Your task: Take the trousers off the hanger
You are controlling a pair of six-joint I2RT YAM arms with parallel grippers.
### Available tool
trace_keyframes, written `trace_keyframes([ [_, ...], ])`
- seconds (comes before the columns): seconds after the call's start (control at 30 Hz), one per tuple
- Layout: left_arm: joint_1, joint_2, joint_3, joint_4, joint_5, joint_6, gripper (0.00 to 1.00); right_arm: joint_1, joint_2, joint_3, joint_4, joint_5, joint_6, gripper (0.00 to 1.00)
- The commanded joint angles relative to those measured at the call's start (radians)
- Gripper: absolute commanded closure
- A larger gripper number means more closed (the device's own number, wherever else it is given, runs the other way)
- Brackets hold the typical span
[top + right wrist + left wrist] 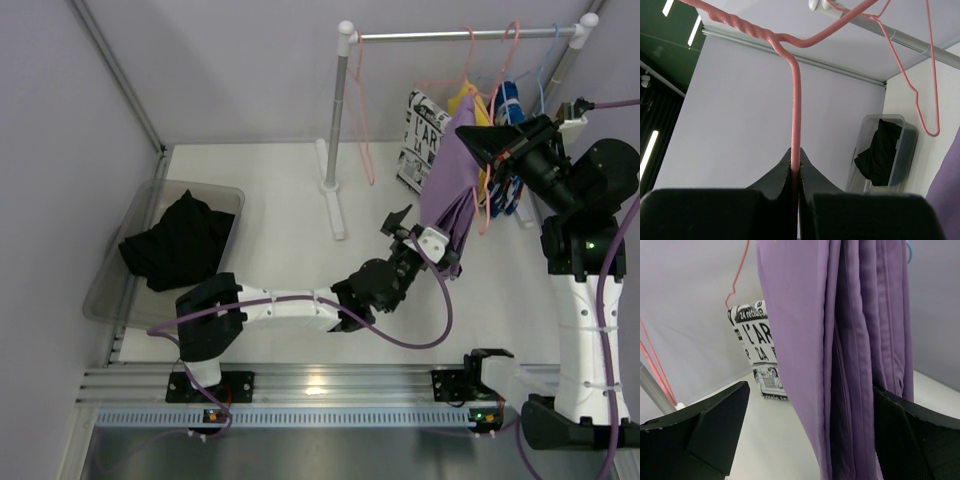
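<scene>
My left gripper is to grab the lilac trousers (438, 222) (844, 426) higher up, close to their top fold at the hanger, so that I can remove them.
The lilac trousers (450, 185) hang folded over a pink hanger (796, 100) below the rail. My right gripper (490, 145) is shut on that hanger's wire, which shows pinched between the fingers in the right wrist view (796, 167). My left gripper (425, 235) is open, with the lower part of the lilac trousers (840, 365) between its fingers (700, 435), close to the right one. The black trousers (180, 240) lie crumpled in a clear bin (225, 200) at the left and also show in the right wrist view (880, 155).
A metal rail (460, 35) on a white stand (340, 120) holds an empty pink hanger (360, 110), a black-and-white printed garment (422, 140), a yellow garment (465, 100) and blue items (510, 100). Walls close in at the back and left.
</scene>
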Motion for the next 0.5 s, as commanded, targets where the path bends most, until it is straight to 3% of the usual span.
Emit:
trace_keyframes([
  [0.0, 0.004, 0.008, 0.052, 0.068, -0.008, 0.031, 0.01, 0.014, -0.038, 0.008, 0.118, 0.002, -0.018, 1.0],
  [0.13, 0.013, 0.017, 0.075, 0.065, -0.014, 0.04, 0.03, 0.052, -0.05, 0.006, 0.124, -0.001, -0.024, 1.0],
  [0.47, 0.022, 0.034, 0.114, 0.208, 0.054, 0.197, 0.21, 0.079, -0.061, -0.041, 0.129, -0.007, -0.039, 1.0],
])
